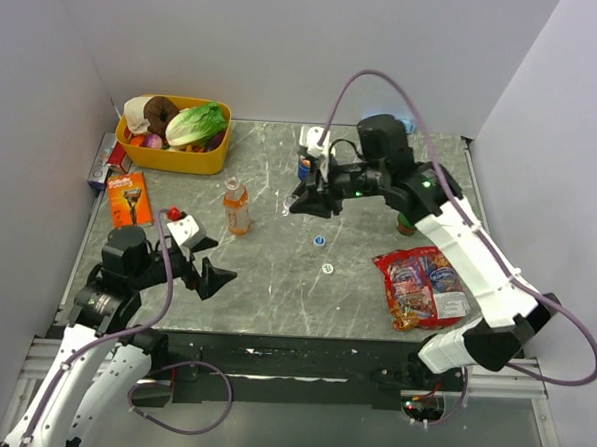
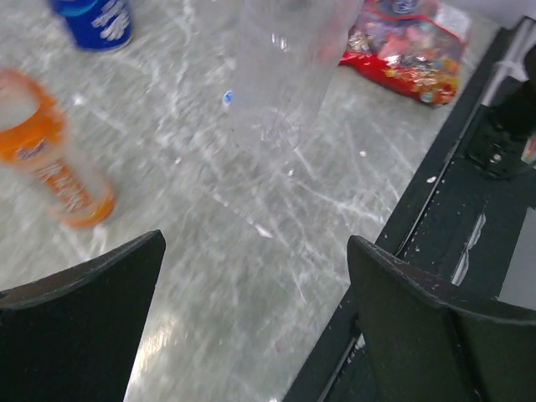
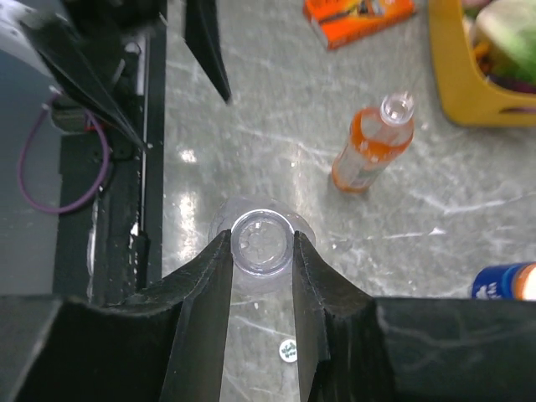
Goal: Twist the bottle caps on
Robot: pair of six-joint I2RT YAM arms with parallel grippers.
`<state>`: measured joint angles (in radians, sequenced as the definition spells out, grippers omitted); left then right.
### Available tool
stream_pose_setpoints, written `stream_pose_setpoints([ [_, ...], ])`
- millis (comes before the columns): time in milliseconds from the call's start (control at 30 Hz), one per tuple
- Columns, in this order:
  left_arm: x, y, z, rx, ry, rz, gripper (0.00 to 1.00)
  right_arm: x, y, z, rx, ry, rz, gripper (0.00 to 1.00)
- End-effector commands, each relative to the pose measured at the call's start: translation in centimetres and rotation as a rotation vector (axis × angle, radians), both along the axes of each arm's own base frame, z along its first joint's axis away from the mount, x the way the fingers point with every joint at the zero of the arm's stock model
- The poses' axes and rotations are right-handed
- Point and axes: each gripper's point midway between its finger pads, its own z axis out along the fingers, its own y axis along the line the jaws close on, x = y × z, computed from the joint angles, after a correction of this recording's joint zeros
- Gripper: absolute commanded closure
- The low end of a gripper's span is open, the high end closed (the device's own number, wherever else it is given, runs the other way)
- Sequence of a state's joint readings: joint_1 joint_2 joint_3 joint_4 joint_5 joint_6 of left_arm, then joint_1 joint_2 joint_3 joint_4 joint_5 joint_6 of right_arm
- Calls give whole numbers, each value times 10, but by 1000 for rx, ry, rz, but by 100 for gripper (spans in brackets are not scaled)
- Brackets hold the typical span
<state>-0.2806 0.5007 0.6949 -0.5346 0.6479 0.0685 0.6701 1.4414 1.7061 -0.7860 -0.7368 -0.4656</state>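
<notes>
My left gripper grabs the small clear bottle [image 2: 283, 75] next, by its lower body [image 2: 277, 102]. That leaves the bottle's open neck free, so a cap can be screwed on.
My right gripper [image 3: 262, 244] is shut on the open neck of a small clear bottle [image 3: 261, 264], which I see from straight above. The same bottle [image 2: 283, 75] hangs upright in the left wrist view; whether its base touches the table I cannot tell. In the top view the right gripper [image 1: 305, 201] is over the table's middle. Two bottle caps [image 1: 320, 241] [image 1: 327, 268] lie loose just nearer than it; one cap [image 3: 289, 350] shows between the right fingers, below the bottle. The orange drink bottle [image 1: 237, 206] stands uncapped to the left. My left gripper [image 1: 207, 259] is open and holds nothing, near the front left edge.
A yellow basket [image 1: 174, 161] of play food stands at the back left, with an orange razor pack [image 1: 130, 197] in front of it. A blue can [image 1: 304, 167] stands behind the right gripper. A red snack bag [image 1: 422, 285] lies at the right.
</notes>
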Motion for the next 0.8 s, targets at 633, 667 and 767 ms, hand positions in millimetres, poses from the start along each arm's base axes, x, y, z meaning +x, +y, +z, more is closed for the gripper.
stream_pose_setpoints([
  [633, 41, -101, 6, -248, -95, -123, 4, -25, 11, 53, 127, 106, 50, 100],
  [667, 43, -103, 10, -264, -106, -125, 4, -26, 12, 52, 127, 111, 53, 100],
  [767, 44, -112, 12, -276, -106, -154, 4, -27, 15, 51, 134, 126, 59, 100],
])
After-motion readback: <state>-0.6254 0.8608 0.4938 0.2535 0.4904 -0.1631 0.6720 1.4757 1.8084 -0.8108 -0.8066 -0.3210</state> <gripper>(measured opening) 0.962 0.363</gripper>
